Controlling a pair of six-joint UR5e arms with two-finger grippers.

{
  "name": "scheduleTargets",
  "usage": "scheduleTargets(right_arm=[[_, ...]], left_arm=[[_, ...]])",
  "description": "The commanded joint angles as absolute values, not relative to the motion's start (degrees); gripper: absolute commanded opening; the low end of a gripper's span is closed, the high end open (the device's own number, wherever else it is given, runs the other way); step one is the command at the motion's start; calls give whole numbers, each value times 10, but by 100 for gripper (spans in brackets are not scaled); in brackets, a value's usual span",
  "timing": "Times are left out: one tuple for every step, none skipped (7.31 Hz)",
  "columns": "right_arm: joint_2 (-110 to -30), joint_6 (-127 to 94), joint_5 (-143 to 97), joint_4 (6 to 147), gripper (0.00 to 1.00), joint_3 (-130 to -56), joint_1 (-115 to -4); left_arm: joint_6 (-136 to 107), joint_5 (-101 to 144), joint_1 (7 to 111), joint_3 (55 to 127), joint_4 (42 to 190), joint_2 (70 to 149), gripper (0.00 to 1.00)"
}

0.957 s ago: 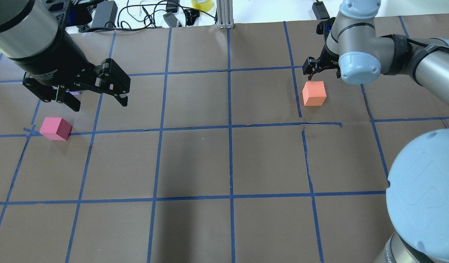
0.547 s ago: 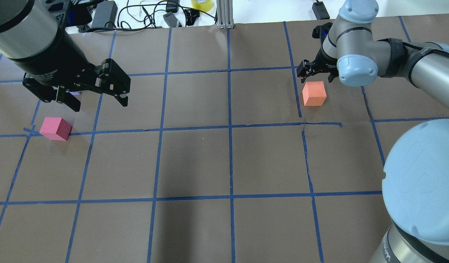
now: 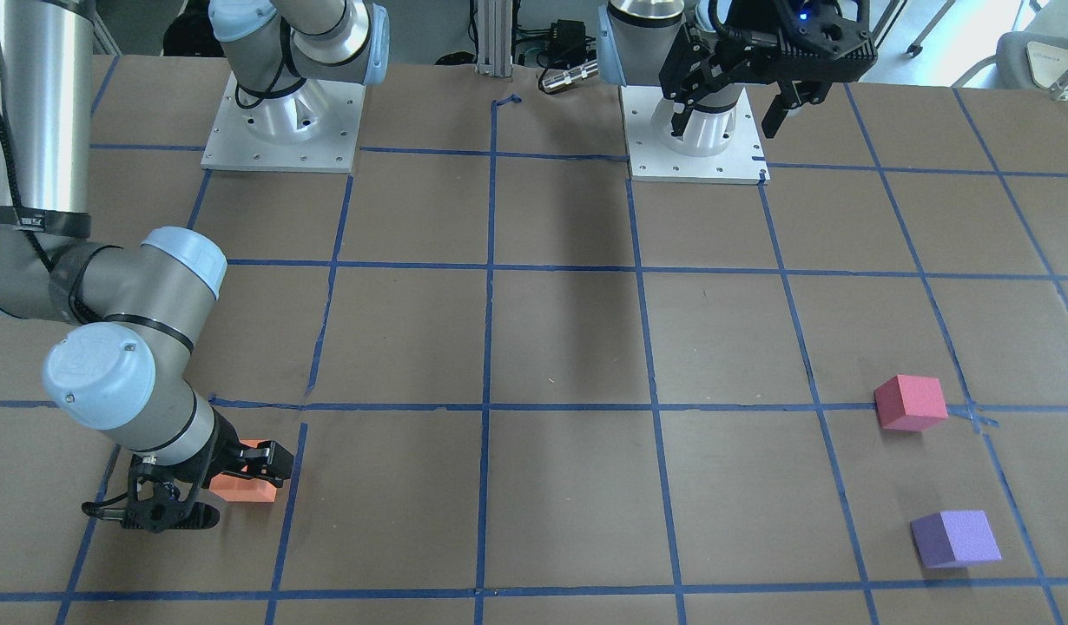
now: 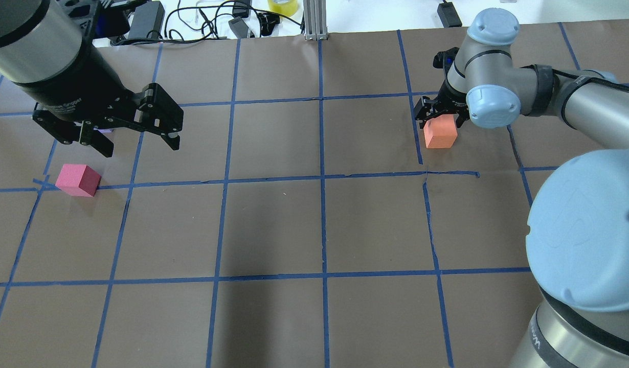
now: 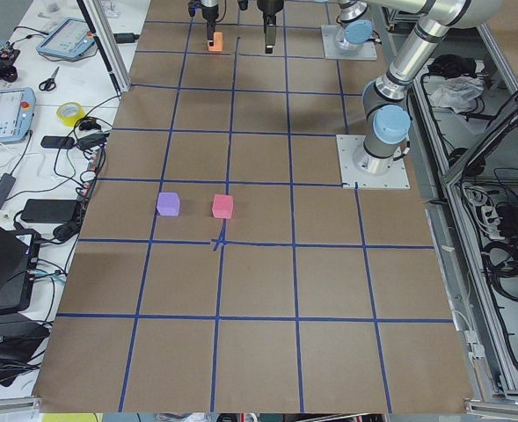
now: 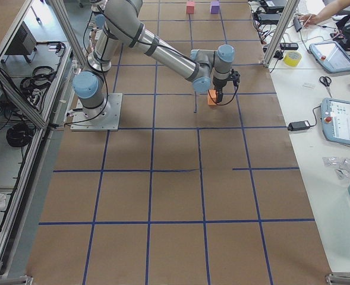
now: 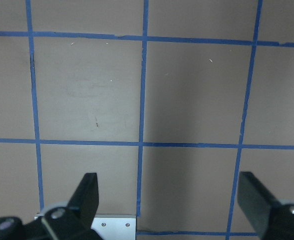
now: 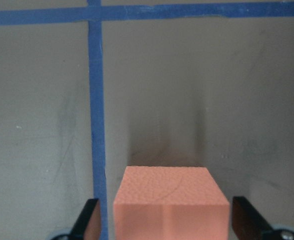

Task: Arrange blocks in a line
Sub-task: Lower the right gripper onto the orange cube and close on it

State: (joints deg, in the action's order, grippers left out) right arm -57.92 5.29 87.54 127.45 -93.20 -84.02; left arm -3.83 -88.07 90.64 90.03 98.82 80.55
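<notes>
The blocks need to be arranged in a line. To start, my right gripper will next grab the orange block (image 3: pixel 247 488) (image 8: pixel 167 200) by its opposite sides.
The orange block (image 4: pixel 440 135) sits on the brown table at the far right. My right gripper (image 4: pixel 440 118) is open and low around it, one finger on each side; the right wrist view shows the block (image 8: pixel 167 200) between the fingers (image 8: pixel 89 221). The pinkish-red block (image 4: pixel 78 180) lies at the left on a blue tape crossing. The purple block (image 3: pixel 955 538) lies just beyond it and is almost hidden under my left gripper in the overhead view. My left gripper (image 4: pixel 139 146) is open and empty, high above the table.
Cables, power bricks and a yellow tape roll (image 4: pixel 283 5) lie past the table's far edge beside an aluminium post (image 4: pixel 314 20). My right arm's elbow (image 4: pixel 585 230) covers the near right corner in the overhead view. Two base plates (image 3: pixel 278 121) stand on the robot's side.
My right gripper has moved left and down onto the orange block and now straddles it. The left arm and all blocks have stayed put.
</notes>
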Motion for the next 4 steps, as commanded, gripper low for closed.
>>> scheduleTargets(right_arm=[[-580,46,875,1263,0,-930,-839],[-584,45,870,1261,0,-928,-839],[-591,34,870,1259,0,-918,-841],[-595,11,869,1231,0,-894,-853]], left_arm=[[-39,-879,907,907,987,801,100],[-38,-882,907,908,988,801,100],[-38,-882,907,909,988,800,100],[-38,-882,907,909,988,800,100]])
